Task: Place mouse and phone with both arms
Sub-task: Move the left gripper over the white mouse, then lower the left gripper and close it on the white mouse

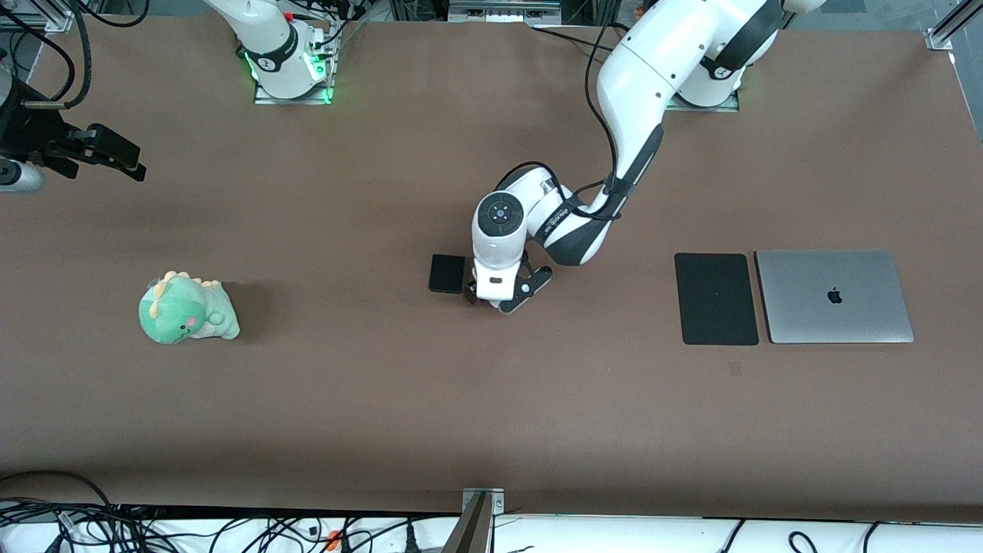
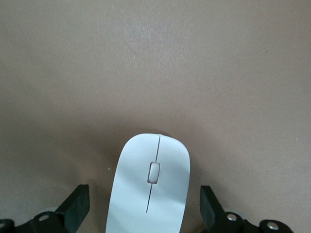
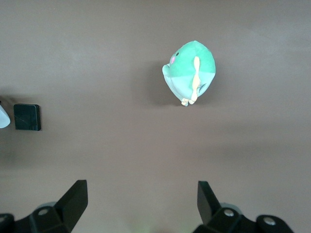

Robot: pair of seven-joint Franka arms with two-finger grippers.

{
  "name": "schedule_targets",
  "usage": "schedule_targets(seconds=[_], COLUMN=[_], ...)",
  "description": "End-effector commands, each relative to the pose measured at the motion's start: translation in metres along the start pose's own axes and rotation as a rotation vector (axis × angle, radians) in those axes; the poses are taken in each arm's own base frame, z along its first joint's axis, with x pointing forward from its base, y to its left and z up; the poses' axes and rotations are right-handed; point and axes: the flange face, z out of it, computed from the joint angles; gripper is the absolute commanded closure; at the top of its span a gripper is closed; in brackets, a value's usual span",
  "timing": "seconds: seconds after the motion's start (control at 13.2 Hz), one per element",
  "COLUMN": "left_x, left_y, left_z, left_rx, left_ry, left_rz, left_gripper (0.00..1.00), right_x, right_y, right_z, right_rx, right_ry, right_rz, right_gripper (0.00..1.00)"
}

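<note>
My left gripper has its two fingers on either side of the white mouse in the left wrist view. I should close it now. Closing now would hold the mouse.
The white mouse (image 2: 148, 191) lies on the brown table between the fingers (image 2: 77, 204) of my left gripper (image 2: 146, 199), which are spread wide and stand apart from its sides. In the front view the left gripper (image 1: 503, 299) is low at mid-table and its hand hides the mouse. The small black square thing lies flat just beside that gripper, toward the right arm's end; it also shows in the right wrist view (image 3: 26, 117). My right gripper (image 1: 127, 163) is open and empty, held high over the right arm's end of the table, and shows in its own view (image 3: 141, 194).
A green dinosaur plush (image 1: 187, 309) sits toward the right arm's end and shows in the right wrist view (image 3: 190, 73). A black mouse pad (image 1: 716, 298) and a closed silver laptop (image 1: 833, 296) lie side by side toward the left arm's end.
</note>
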Motion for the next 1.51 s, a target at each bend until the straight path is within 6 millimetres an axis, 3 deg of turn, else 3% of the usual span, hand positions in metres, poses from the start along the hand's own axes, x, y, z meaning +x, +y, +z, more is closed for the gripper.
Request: schedule_targets(seconds=[0.0, 0.3, 0.53, 0.68, 0.91, 0.98, 1.13, 1.28, 1.44], left_x=[-0.002, -0.011, -0.01, -0.009, 0.001, 0.013, 0.056, 0.1, 0.141], left_y=[0.008, 0.005, 0.005, 0.005, 0.007, 0.006, -0.005, -0.013, -0.029], left_z=[-0.002, 0.003, 0.003, 0.003, -0.008, -0.019, -0.044, -0.086, -0.118], left_rx=[-0.014, -0.004, -0.001, 0.001, -0.007, -0.001, 0.073, 0.073, 0.106], left_ry=[0.034, 0.031, 0.031, 0.033, 0.042, 0.053, 0.057, 0.063, 0.058], left_rz=[-0.008, 0.006, 0.006, 0.005, 0.012, 0.032, 0.091, 0.136, 0.172], left_gripper=[0.0, 0.02, 0.35, 0.52, 0.59, 0.59, 0.59, 0.59, 0.58], right_x=[-0.001, -0.002, -0.002, -0.002, 0.0, 0.0, -0.001, -0.001, 0.001], right_y=[-0.003, -0.011, -0.015, -0.015, -0.015, -0.015, -0.018, -0.021, -0.035], right_z=[-0.003, -0.002, -0.001, 0.0, 0.003, 0.003, 0.003, 0.003, 0.006], right_rx=[-0.002, -0.003, -0.004, -0.004, -0.005, -0.005, -0.005, -0.005, -0.005], right_ry=[-0.009, -0.012, -0.017, -0.02, -0.025, -0.025, -0.025, -0.023, -0.023], right_rz=[0.003, -0.014, -0.02, -0.02, -0.02, -0.02, -0.025, -0.029, -0.052], right_gripper=[0.0, 0.0, 0.0, 0.0, 0.0, 0.0, 0.0, 0.0, 0.0])
